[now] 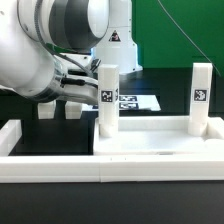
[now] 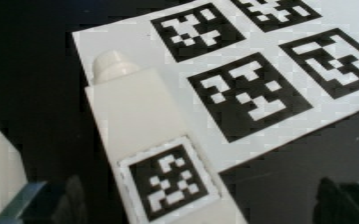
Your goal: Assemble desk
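Note:
My gripper should close and would hold the loose leg: its fingers are beside the leg, low near the black table.
The white tabletop panel (image 1: pixel 150 140) lies flat behind the border wall. Two white legs stand upright on it: one at its left far corner (image 1: pixel 107 100) and one at the right (image 1: pixel 200 95), each with a black-and-white tag. My gripper (image 1: pixel 88 90) reaches in from the exterior view's left, beside the left leg. In the wrist view another leg (image 2: pixel 149 130) runs between my fingers (image 2: pixel 30 205), its rounded tip pointing away and its tag close to me. My gripper (image 2: pixel 185 208) is open, with a dark gap on each side of the leg.
The marker board (image 1: pixel 138 102) (image 2: pixel 256 60) lies on the black table behind the leg. Two more white legs (image 1: pixel 45 111) (image 1: pixel 72 110) lie at the back left under the arm. The long low border wall (image 1: pixel 100 165) runs along the front.

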Motion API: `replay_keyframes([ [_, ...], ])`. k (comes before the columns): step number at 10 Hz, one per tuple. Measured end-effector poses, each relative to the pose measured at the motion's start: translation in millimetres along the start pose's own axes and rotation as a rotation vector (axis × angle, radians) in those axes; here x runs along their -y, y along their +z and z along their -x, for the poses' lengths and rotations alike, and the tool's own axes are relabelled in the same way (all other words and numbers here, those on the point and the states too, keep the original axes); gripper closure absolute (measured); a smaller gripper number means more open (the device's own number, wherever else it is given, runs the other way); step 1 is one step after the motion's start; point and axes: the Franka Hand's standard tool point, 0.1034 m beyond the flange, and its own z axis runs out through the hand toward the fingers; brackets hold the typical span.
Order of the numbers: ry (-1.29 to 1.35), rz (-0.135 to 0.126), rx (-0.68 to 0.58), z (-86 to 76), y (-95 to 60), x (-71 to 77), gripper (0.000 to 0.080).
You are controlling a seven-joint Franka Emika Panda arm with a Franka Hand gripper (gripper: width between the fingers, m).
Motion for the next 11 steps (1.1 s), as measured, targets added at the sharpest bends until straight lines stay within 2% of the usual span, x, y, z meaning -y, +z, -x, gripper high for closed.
replay_keyframes([
  [5, -0.001, -0.005, -0.011, -3.8, 1.6, -5.1, 0.015],
  [7, -0.001, -0.003, -0.019, -5.5, 1.4, -5.3, 0.018],
  [8, -0.001, -0.003, -0.02, -5.6, 1.3, -5.4, 0.036],
  [9, -0.001, -0.003, -0.021, -5.8, 1.2, -5.4, 0.036],
  [10, -0.001, -0.003, -0.021, -5.9, 1.1, -5.4, 0.0515],
  [11, -0.001, -0.003, -0.021, -5.9, 1.1, -5.4, 0.0514],
])
